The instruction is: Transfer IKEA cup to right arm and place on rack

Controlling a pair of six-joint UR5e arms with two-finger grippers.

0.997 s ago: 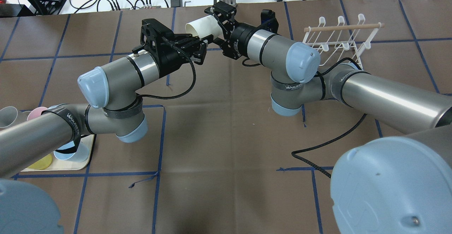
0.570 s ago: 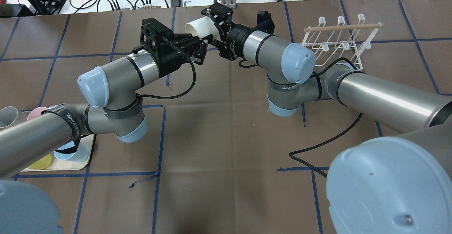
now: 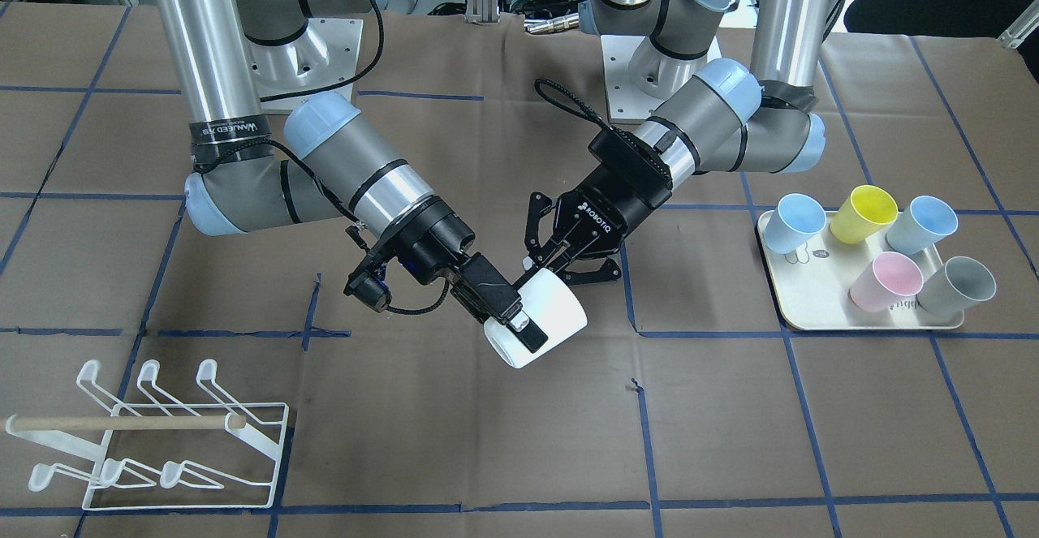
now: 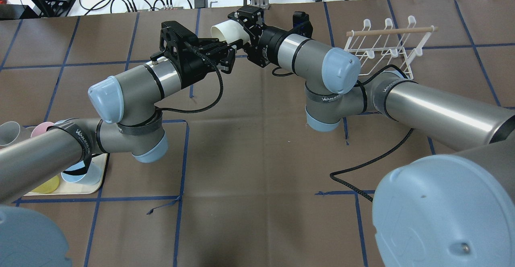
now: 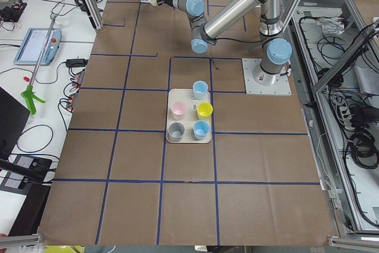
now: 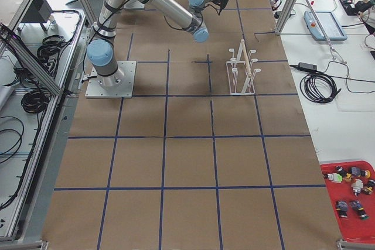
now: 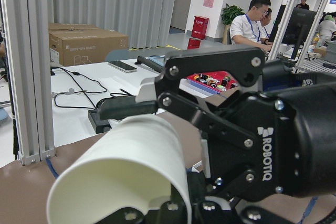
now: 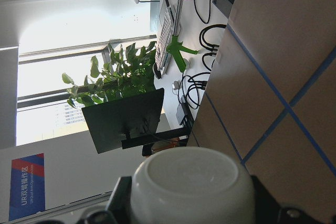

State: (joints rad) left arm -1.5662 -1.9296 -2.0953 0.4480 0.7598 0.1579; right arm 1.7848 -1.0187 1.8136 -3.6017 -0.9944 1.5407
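My right gripper is still closing around the white cup's round body (image 3: pixel 556 312) (image 8: pixel 191 200), so my left gripper should let go of the rim only once that grip is firm. Then my right gripper can take over the cup and place it on the rack.
The white IKEA cup (image 3: pixel 560 311) hangs in the air over the table's far middle, lying on its side; it also shows in the overhead view (image 4: pixel 226 31). My left gripper (image 3: pixel 552 269) is shut on the cup's rim. My right gripper (image 3: pixel 516 320) reaches across the cup from the other side, one finger (image 3: pixel 528 332) flat along the wall near the base, jaws still closing around the cup's round body. In the right wrist view the cup (image 8: pixel 191 182) sits between both fingers. The white wire rack (image 3: pixel 258 432) with its wooden dowel stands on the table beyond my right arm, also seen overhead (image 4: pixel 382 49).
A cream tray (image 3: pixel 812 323) by my left arm holds several coloured cups: blue, yellow, pink, grey. A braided black cable (image 4: pixel 362 166) trails over the table under my right arm. Brown paper with blue tape lines covers the table.
My right gripper has slid a little further to the left over the cup. The left arm and the cup have not moved.
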